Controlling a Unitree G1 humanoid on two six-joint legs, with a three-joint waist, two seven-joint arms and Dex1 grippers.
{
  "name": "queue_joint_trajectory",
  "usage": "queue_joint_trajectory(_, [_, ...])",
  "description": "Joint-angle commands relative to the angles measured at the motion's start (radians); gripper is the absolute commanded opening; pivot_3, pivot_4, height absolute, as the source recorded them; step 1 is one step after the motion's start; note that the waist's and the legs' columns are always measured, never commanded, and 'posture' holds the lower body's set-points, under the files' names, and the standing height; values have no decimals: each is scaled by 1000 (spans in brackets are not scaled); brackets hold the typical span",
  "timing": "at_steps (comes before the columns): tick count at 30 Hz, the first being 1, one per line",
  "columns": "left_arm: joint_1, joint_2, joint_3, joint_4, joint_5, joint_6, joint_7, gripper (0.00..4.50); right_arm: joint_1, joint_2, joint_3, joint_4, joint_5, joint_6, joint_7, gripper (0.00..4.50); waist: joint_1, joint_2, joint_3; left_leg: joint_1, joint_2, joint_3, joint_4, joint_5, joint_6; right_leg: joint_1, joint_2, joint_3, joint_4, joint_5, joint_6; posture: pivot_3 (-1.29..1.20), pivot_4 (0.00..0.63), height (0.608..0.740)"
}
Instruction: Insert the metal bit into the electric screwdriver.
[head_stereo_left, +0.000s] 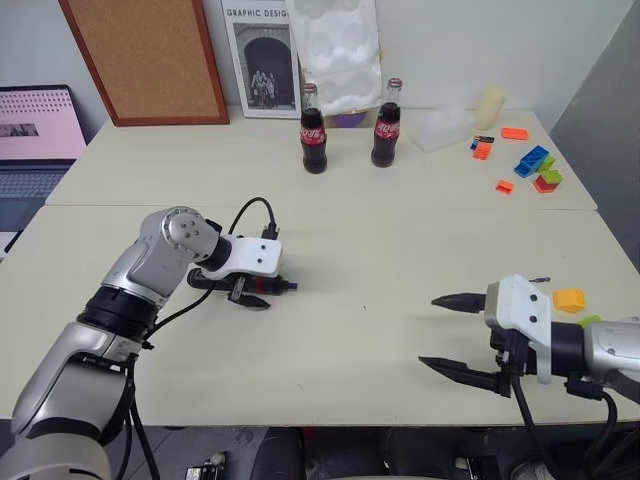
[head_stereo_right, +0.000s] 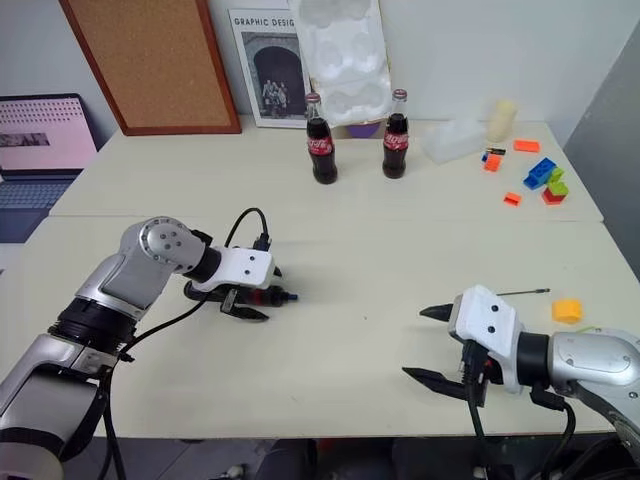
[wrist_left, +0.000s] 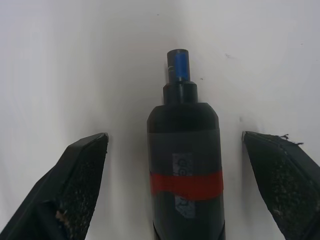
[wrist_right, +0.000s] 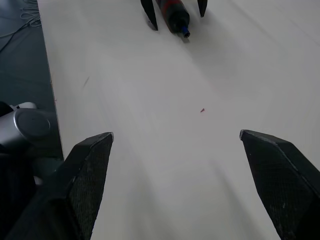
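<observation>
The screwdriver's black body (wrist_left: 185, 155) is between my fingers, which are around the red band (wrist_left: 186, 186). My left gripper needs to close now, as it would hold the screwdriver.
The electric screwdriver (wrist_left: 185, 165), black with a red band and a small blue tip, lies flat on the cream table (head_stereo_left: 360, 230) at the left. My left gripper (head_stereo_left: 262, 292) is lowered over it, open, one finger on each side, with a gap between each finger and the tool's body. The metal bit (head_stereo_right: 522, 292), a thin dark rod, lies on the table at the right, just behind my right wrist. My right gripper (head_stereo_left: 430, 331) hovers near the front edge, open and empty, pointing left toward the screwdriver (wrist_right: 172, 15).
Two cola bottles (head_stereo_left: 313, 130) (head_stereo_left: 386, 125) stand at the back centre. Coloured blocks (head_stereo_left: 535, 165) are scattered at the back right, and a yellow block (head_stereo_left: 569, 299) sits beside my right wrist. A laptop (head_stereo_left: 35, 140) rests at the far left.
</observation>
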Motion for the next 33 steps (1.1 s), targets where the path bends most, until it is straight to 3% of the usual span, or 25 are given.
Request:
queue_joint_trajectory(1, [-13, -18, -11, 36, 24, -27, 18, 4020, -1, -9, -20, -28, 20, -12, -9, 4289, 0, 0, 0, 0, 0, 0, 0, 0, 0, 0, 0, 0, 0, 0, 0, 0, 150, 740])
queue_joint_trajectory(10, [-1, -38, -14, 39, 26, -51, 10, 1939, -21, 8, -20, -23, 60, -23, -18, 4289, 2, 0, 0, 1, 0, 0, 1, 0, 0, 2, 0, 0, 1, 0, 0, 0, 150, 740])
queue_joint_trajectory(12, [1, -43, -13, 34, 27, -51, 11, 1650, -24, 7, -29, -17, 75, -27, -18, 4289, 2, 0, 0, 1, 0, 0, 1, 0, 0, 2, 0, 0, 1, 0, 0, 0, 150, 740])
queue_joint_trajectory(21, [-5, -82, 37, -10, -14, -14, 50, 1650, -40, -26, -63, 4, 110, -30, -2, 4289, 7, 1, -1, 1, 0, 0, 1, 0, 0, 2, -1, 0, 0, 0, 0, 0, 150, 740])
queue_joint_trajectory(33, [7, -71, 76, -82, -68, 66, 61, 1650, -112, -47, -164, 38, 279, -27, -30, 4289, 3, 0, -1, 0, 0, 0, 0, 0, 0, 1, 0, -1, -1, 1, 0, 0, 150, 740])
